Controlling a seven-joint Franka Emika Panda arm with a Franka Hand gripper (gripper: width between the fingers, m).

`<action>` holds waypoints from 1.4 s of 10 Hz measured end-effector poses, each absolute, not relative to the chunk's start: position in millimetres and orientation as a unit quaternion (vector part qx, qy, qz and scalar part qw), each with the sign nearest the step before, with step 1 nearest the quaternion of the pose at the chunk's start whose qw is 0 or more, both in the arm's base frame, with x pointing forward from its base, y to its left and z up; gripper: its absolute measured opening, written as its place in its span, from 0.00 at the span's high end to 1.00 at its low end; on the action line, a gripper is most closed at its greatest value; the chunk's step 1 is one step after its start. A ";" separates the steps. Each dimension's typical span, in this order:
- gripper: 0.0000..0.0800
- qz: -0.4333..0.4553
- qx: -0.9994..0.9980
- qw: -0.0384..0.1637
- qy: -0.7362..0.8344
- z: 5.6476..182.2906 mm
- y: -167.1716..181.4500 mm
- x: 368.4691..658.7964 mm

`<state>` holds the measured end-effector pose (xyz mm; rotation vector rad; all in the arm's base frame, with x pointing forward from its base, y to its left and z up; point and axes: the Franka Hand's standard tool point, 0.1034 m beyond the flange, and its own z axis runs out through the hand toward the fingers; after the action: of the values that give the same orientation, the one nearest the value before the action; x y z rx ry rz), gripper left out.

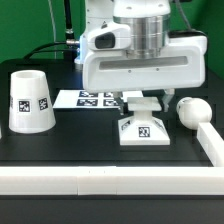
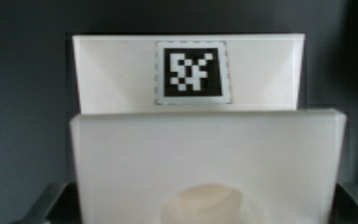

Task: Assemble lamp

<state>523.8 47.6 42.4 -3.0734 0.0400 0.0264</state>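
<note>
My gripper needs to move the white stepped base toward the wall's corner (image 1: 206, 170) before it opens, because the base is still short of that corner in the exterior view.
The white square stepped base (image 1: 145, 130) stands on the black table near the middle, tag facing front. My gripper (image 1: 141, 103) is straight down over it, with a finger against each side of its upper step. In the wrist view the base (image 2: 194, 150) fills the picture, with its tag and round socket showing and dark fingertips (image 2: 48, 208) at both lower corners. The large tapered shade (image 1: 29, 101) stands at the exterior view's left. The round-headed bulb (image 1: 192, 111) lies at the exterior view's right, near the wall.
The marker board (image 1: 85, 98) lies flat behind the base, between it and the shade. A white wall (image 1: 100, 180) runs along the table's front edge and turns up the right side (image 1: 210, 140).
</note>
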 end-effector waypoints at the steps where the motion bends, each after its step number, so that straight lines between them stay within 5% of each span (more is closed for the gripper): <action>1: 0.33 0.006 -0.999 0.035 0.008 42.5 54.0 535.7; 12: 0.33 -0.011 -0.999 0.047 -0.004 43.1 88.2 629.4; 14: 0.16 -0.011 -0.999 0.047 -0.004 42.7 88.4 629.2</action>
<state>629.2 88.4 42.7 -3.0471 -0.0134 -0.0323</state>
